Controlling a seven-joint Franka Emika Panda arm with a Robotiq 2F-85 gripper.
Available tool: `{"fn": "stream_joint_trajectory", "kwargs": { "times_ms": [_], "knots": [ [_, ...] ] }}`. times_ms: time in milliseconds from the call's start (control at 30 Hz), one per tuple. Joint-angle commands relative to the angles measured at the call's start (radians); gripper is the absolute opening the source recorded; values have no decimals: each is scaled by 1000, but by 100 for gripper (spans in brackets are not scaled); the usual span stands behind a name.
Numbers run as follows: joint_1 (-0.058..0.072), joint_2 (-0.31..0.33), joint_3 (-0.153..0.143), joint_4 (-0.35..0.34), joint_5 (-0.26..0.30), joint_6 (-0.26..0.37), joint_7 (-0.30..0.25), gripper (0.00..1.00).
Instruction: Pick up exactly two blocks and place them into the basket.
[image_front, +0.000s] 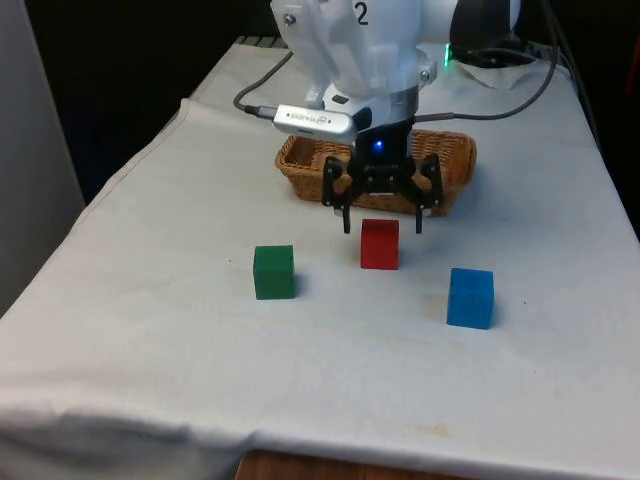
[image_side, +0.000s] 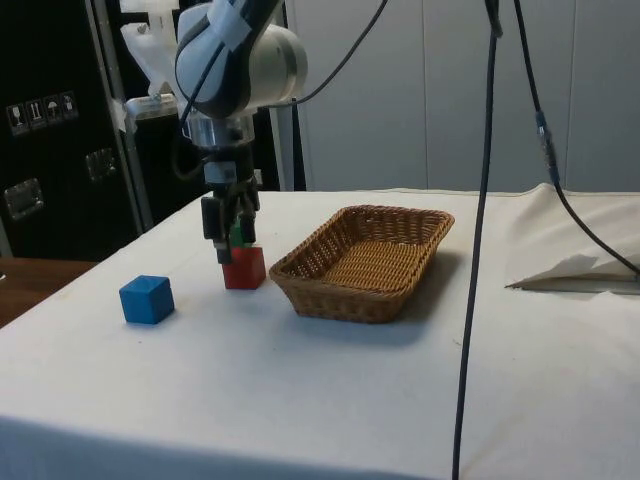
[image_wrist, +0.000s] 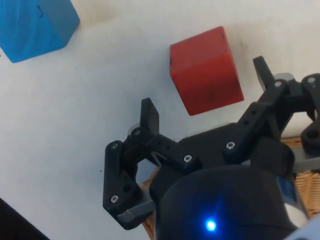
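My gripper is about to grab the red block (image_front: 379, 244) by its opposite sides, so that a first block can go into the basket (image_front: 455, 152).
A red block (image_front: 379, 244) (image_side: 244, 268) (image_wrist: 206, 70) sits on the white cloth just in front of the wicker basket (image_front: 455, 152) (image_side: 366, 262). My gripper (image_front: 382, 222) (image_side: 232, 248) (image_wrist: 205, 87) hangs open right above the red block, its fingers spread wider than the block and holding nothing. A green block (image_front: 274, 272) stands towards the front view's left of the red one. A blue block (image_front: 470, 297) (image_side: 147, 299) (image_wrist: 35, 25) stands towards the front view's right, nearer the table's front edge. The basket has nothing in it.
Black cables (image_side: 480, 200) hang over the table near the basket in the side view. A black cable (image_front: 262, 90) loops from the arm above the cloth behind the basket. A fold of cloth (image_side: 575, 270) lies at the far side.
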Motion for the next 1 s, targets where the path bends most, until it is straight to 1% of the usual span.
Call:
{"fn": "stream_joint_trajectory", "kwargs": {
  "times_ms": [0,233,500,567,633,767,800,833,867,967],
  "knots": [
    [-1,3,1,6,3,0,2,100],
    [0,6,-1,7,0,0,0,100],
    [-1,35,2,13,3,14,0,100],
    [0,30,-1,8,0,8,0,100],
    [-2,43,3,16,5,16,-1,100],
    [-1,51,3,17,5,18,-1,100],
    [0,48,0,16,0,10,0,97],
    [0,50,0,16,0,10,0,80],
    [-1,53,4,17,5,18,-2,80],
    [-1,55,4,17,5,19,-2,45]
  ]
}}
